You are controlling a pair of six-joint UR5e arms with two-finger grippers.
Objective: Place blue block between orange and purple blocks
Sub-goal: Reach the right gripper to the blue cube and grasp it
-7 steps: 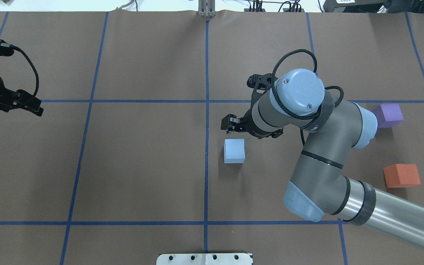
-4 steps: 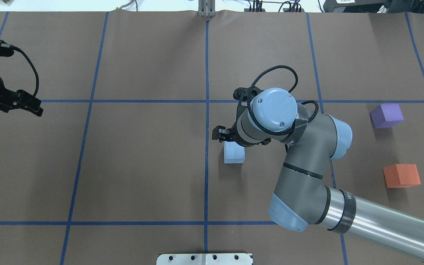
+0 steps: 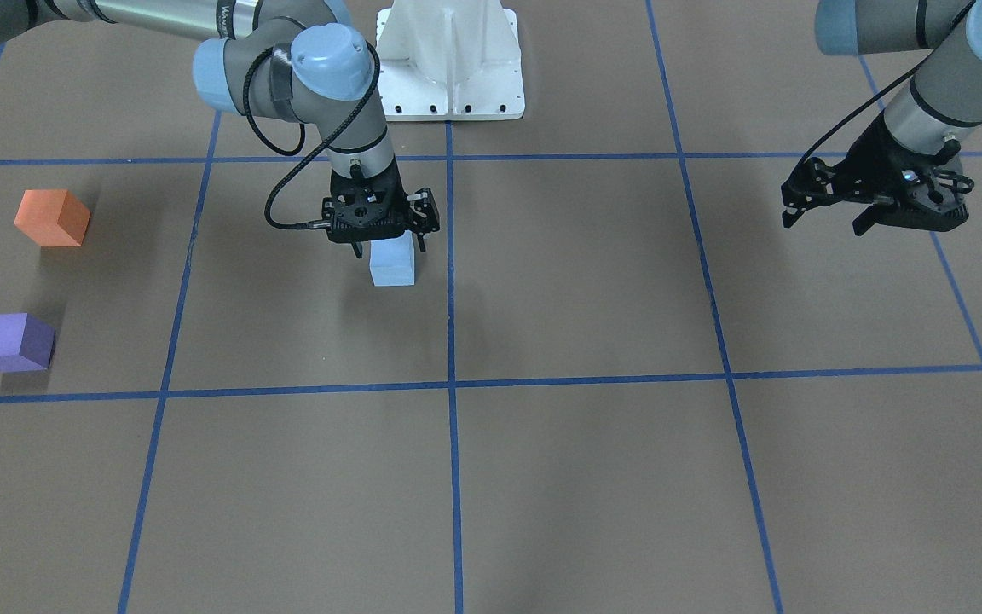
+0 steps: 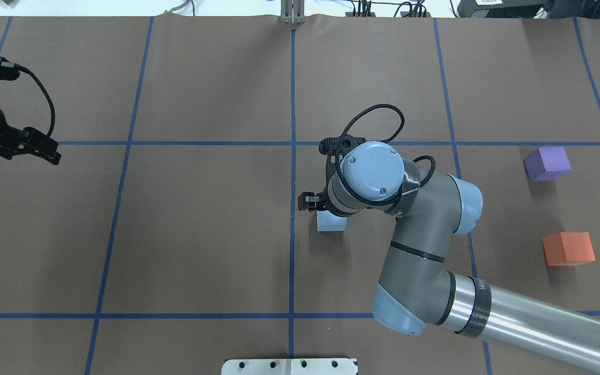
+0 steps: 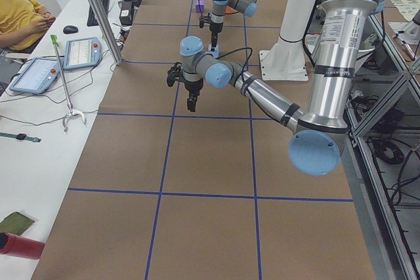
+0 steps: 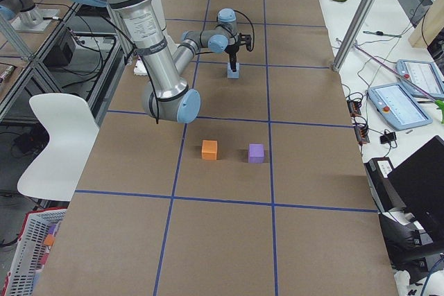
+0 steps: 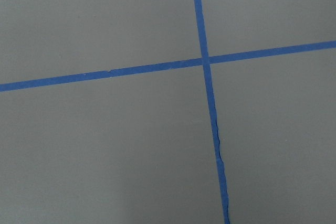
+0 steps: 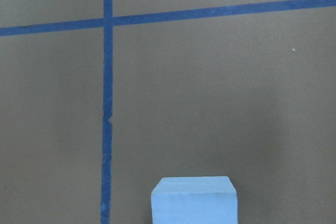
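My right gripper will put the light blue block [image 3: 392, 266] between the orange and purple blocks, so it will grab the block by its opposite sides next.
The light blue block [image 3: 392, 266] sits on the brown table near the centre line; it also shows in the overhead view [image 4: 330, 224] and at the bottom edge of the right wrist view [image 8: 194, 202]. My right gripper [image 3: 389, 247] is open and hangs directly over the block, with a finger on either side of its top. The wrist hides most of the block from overhead. The orange block [image 4: 568, 248] and the purple block [image 4: 547, 163] stand apart at the far right. My left gripper [image 4: 45, 151] is open and empty at the far left.
Blue tape lines [image 4: 292, 156] divide the table into squares. The white robot base [image 3: 448, 77] is at the near edge. An operator [image 5: 20, 14] and tablets [image 5: 82, 50] are beside the table on the left side view.
My right arm has swung left and toward the robot, bringing the open gripper from beside the blue block to right over it. The left arm has not moved.
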